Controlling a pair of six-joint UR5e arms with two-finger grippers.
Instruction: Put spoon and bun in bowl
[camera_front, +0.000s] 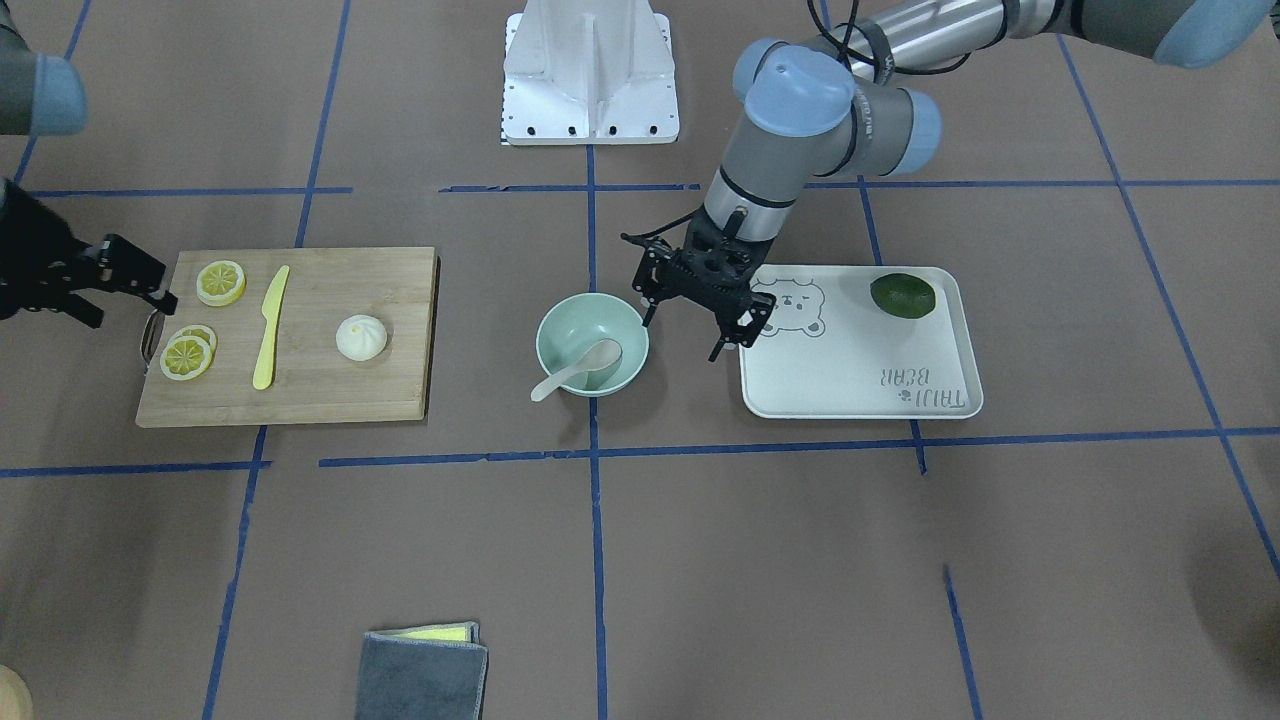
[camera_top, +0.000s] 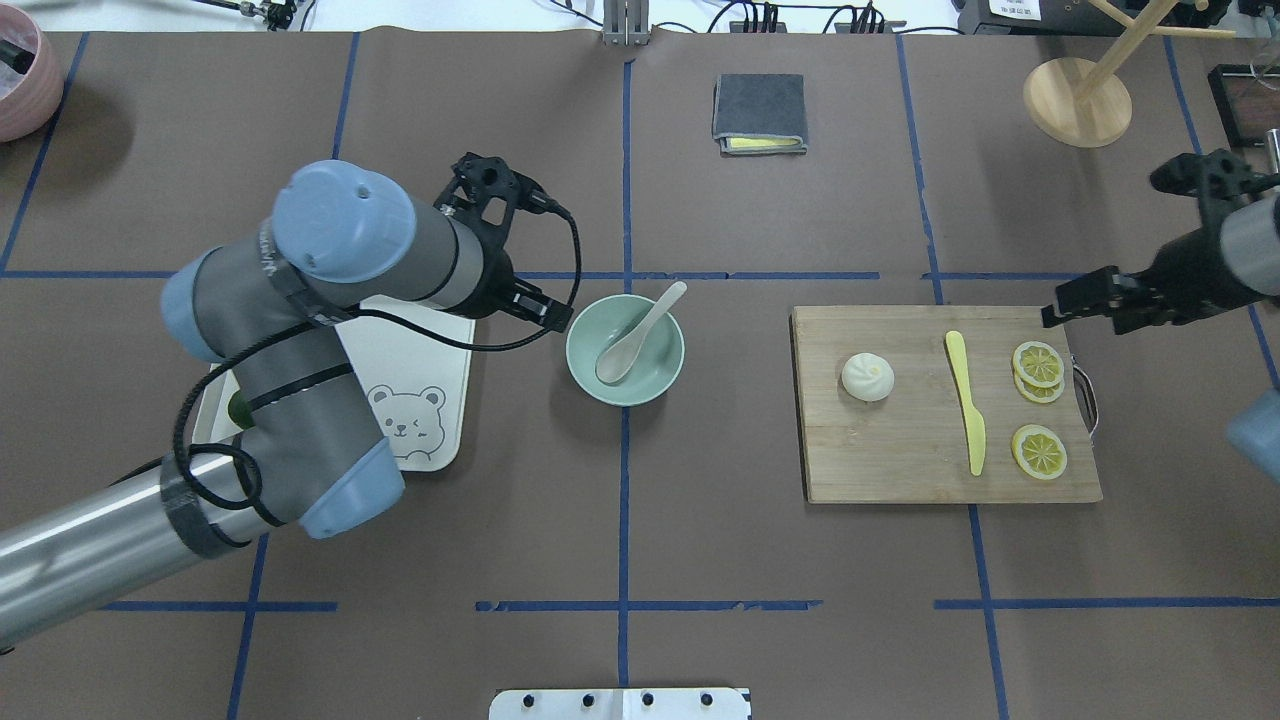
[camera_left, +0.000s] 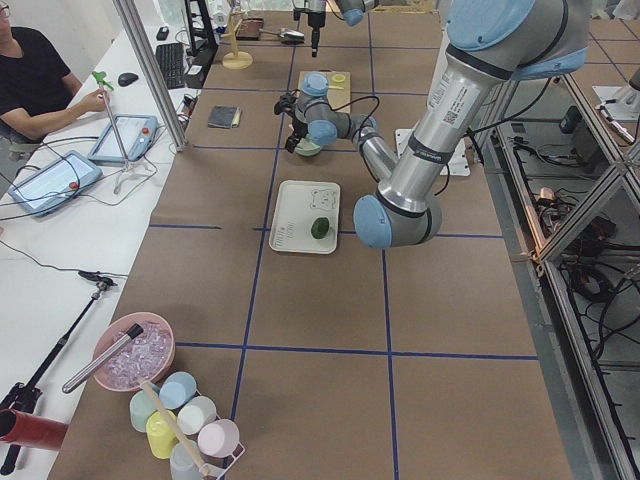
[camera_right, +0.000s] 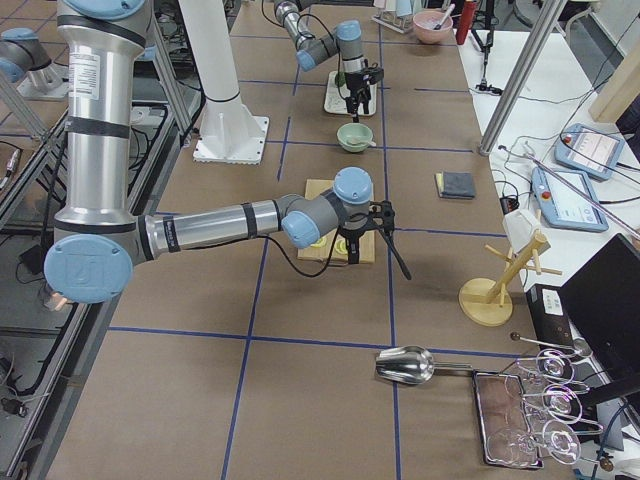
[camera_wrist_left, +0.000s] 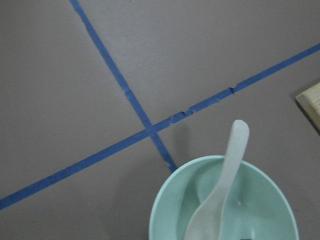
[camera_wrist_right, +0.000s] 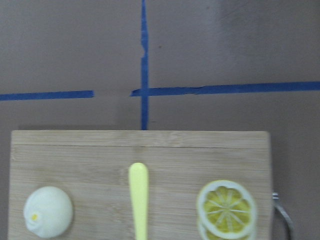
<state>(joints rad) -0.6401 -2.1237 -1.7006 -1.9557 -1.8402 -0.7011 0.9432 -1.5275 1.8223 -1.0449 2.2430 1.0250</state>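
Observation:
My right gripper will next grab the white bun by its round body (camera_front: 361, 337), so that it can put the bun in the bowl (camera_front: 570, 320).
The mint-green bowl (camera_front: 570, 320) stands at the table's middle. The beige spoon (camera_front: 580, 368) lies in it, scoop down inside and handle over the rim; the left wrist view shows the spoon (camera_wrist_left: 227, 170) and the bowl (camera_wrist_left: 265, 200) too. The white bun (camera_front: 361, 337) sits on the wooden cutting board (camera_front: 330, 390), and also shows in the right wrist view (camera_wrist_right: 48, 211). My left gripper (camera_front: 682, 335) is open and empty, between the bowl and the tray. My right gripper (camera_front: 130, 310) is open and empty at the board's handle end, away from the bun.
A yellow plastic knife (camera_front: 270, 325) and lemon slices (camera_front: 220, 283) lie on the board beside the bun. A white bear tray (camera_front: 860, 370) holds a green avocado (camera_front: 902, 296). A folded grey cloth (camera_front: 420, 670) lies at the near edge. The robot base (camera_front: 590, 80) stands at the back.

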